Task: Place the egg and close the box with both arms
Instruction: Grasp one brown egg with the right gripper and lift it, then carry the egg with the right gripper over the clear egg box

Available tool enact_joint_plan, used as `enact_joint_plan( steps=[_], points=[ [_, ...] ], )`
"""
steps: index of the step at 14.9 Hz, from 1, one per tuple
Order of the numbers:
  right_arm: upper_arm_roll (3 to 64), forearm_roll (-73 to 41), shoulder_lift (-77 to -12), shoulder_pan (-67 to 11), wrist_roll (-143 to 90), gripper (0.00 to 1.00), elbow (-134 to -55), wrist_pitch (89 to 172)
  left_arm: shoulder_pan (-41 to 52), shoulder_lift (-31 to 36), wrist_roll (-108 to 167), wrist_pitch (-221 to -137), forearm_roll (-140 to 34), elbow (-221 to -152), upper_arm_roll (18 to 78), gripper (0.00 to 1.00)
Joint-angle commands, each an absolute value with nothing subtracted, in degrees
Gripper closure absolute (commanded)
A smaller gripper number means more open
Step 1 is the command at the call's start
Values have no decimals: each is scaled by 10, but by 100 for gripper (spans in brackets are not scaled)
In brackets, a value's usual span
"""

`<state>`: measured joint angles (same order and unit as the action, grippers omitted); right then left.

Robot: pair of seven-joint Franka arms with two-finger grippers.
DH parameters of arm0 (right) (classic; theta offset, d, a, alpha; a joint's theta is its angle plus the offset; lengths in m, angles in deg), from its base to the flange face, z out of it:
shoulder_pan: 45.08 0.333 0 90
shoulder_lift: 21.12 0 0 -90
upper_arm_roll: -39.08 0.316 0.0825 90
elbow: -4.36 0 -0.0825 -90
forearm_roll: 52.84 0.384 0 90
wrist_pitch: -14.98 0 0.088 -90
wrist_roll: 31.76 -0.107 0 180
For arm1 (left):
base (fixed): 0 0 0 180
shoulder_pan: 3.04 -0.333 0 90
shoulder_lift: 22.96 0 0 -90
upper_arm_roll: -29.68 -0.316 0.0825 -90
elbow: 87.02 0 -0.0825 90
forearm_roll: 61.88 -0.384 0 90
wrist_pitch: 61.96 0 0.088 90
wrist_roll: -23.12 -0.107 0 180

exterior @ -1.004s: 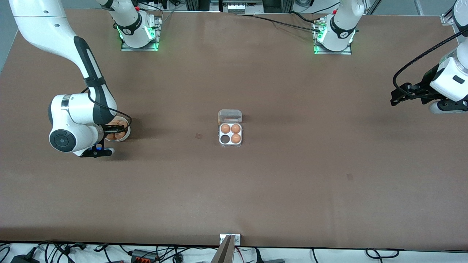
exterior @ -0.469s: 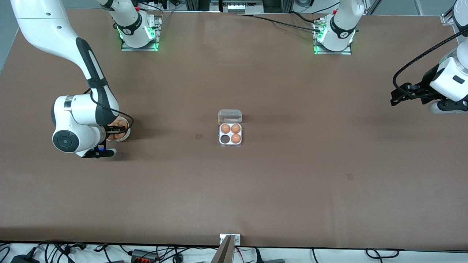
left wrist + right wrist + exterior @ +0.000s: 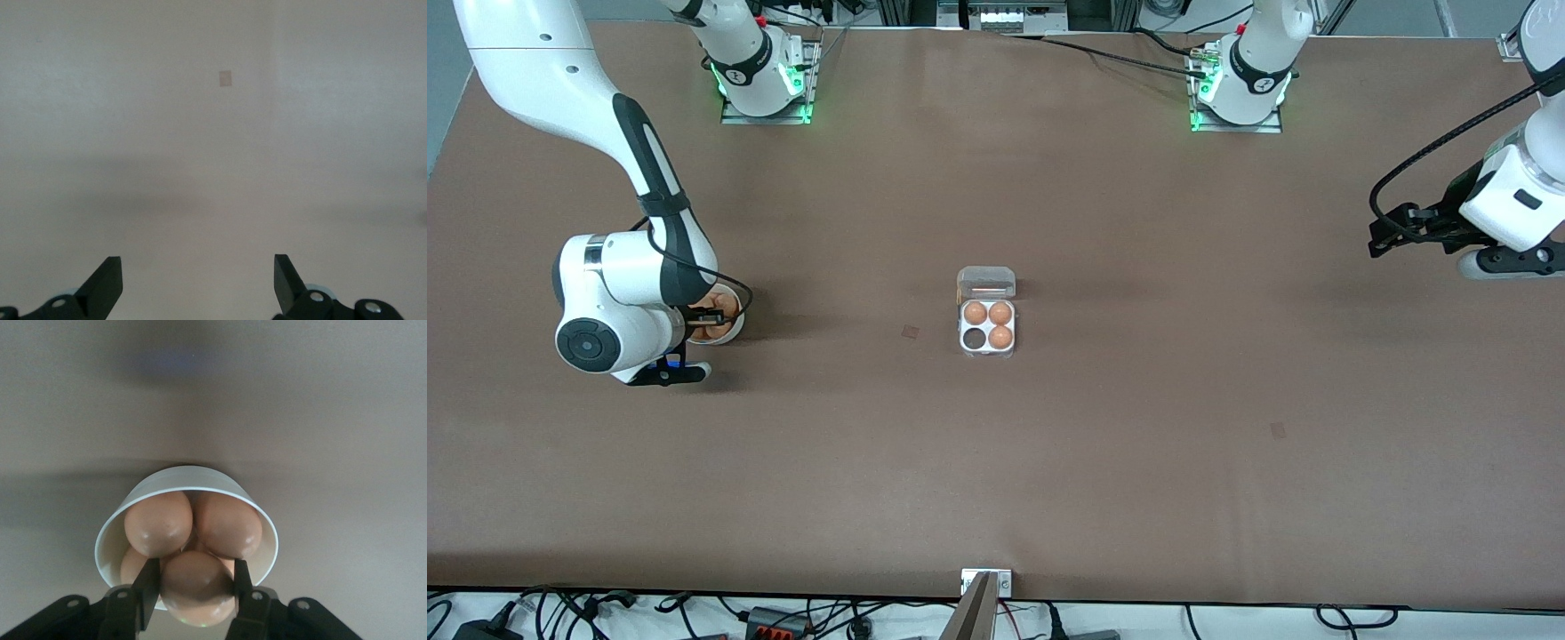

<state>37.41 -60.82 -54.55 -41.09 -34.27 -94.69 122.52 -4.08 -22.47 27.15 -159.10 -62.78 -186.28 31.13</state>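
Once the last egg is in the box, my left gripper should push the lid (image 3: 986,268) from behind with its fingers shut to close the clear lid over the eggs.
The clear egg box (image 3: 987,325) sits mid-table with its lid (image 3: 986,283) open. It holds three tan eggs, and the cell (image 3: 973,339) nearest the front camera toward the right arm's end is empty. My right gripper (image 3: 710,316) is at the white bowl (image 3: 737,325); in the right wrist view its fingers (image 3: 145,583) press both sides of the egg (image 3: 197,587) just above the other eggs in the bowl (image 3: 180,472). My left gripper (image 3: 1378,242) hangs open and empty over bare table at the left arm's end; it also shows in the left wrist view (image 3: 198,267).
The bowl holds several more eggs (image 3: 159,522). Small tape marks lie on the brown table (image 3: 910,332) (image 3: 1278,430). A metal bracket (image 3: 986,582) sits at the table's front edge.
The right wrist has shifted slightly at the bowl. The left arm's hand has drifted a little toward the middle of the table.
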Motion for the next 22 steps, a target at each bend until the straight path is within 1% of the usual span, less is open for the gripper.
enact_joint_plan(
  steps=[1, 3, 5, 6, 8, 11, 13, 14, 15, 16, 17, 19, 20, 22],
  points=[
    [376, -615, -549, -410, -345, 85, -943, 1226, -41, -219, 271, -1579, -633, -1853, 314, 0],
    [378, -616, -546, -410, -342, 91, -942, 1221, -41, -216, 269, -1575, -633, -1853, 314, 0],
    [379, -616, -542, -409, -334, 92, -939, 1219, -41, -214, 269, -1571, -633, -1853, 314, 1],
    [380, -615, -542, -409, -325, 92, -930, 1217, -40, -214, 271, -1571, -634, -1853, 314, 14],
    [385, -608, -531, -409, -306, 95, -905, 1192, -38, -212, 271, -1571, -638, -1853, 314, 33],
    [416, -601, -508, -407, -310, 99, -853, 1138, -38, -211, 271, -1571, -640, -1853, 314, 35],
    [457, -598, -501, -408, -318, 100, -827, 1134, -38, -211, 272, -1570, -640, -1853, 314, 55],
    [474, -578, -501, -408, -326, 100, -811, 1139, -38, -212, 270, -1569, -641, -1853, 314, 69],
    [486, -554, -502, -407, -332, 100, -799, 1141, -38, -212, 266, -1560, -641, -1851, 314, 84],
    [496, -539, -502, -402, -332, 100, -780, 1153, -38, -212, 259, -1553, -640, -1842, 318, 91],
    [501, -537, -506, -385, -332, 100, -768, 1174, -38, -208, 258, -1548, -640, -1835, 319, 92],
    [502, -535, -507, -352, -358, 100, -767, 1234, -40, -203, 256, -1545, -640, -1834, 319, 91],
    [502, -531, -511, -338, -382, 100, -767, 1261, -42, -203, 257, -1545, -640, -1833, 319, 92],
    [502, -529, -517, -301, -425, 100, -767, 1298, -38, -193, 258, -1536, -641, -1821, 319, 100]
  ],
)
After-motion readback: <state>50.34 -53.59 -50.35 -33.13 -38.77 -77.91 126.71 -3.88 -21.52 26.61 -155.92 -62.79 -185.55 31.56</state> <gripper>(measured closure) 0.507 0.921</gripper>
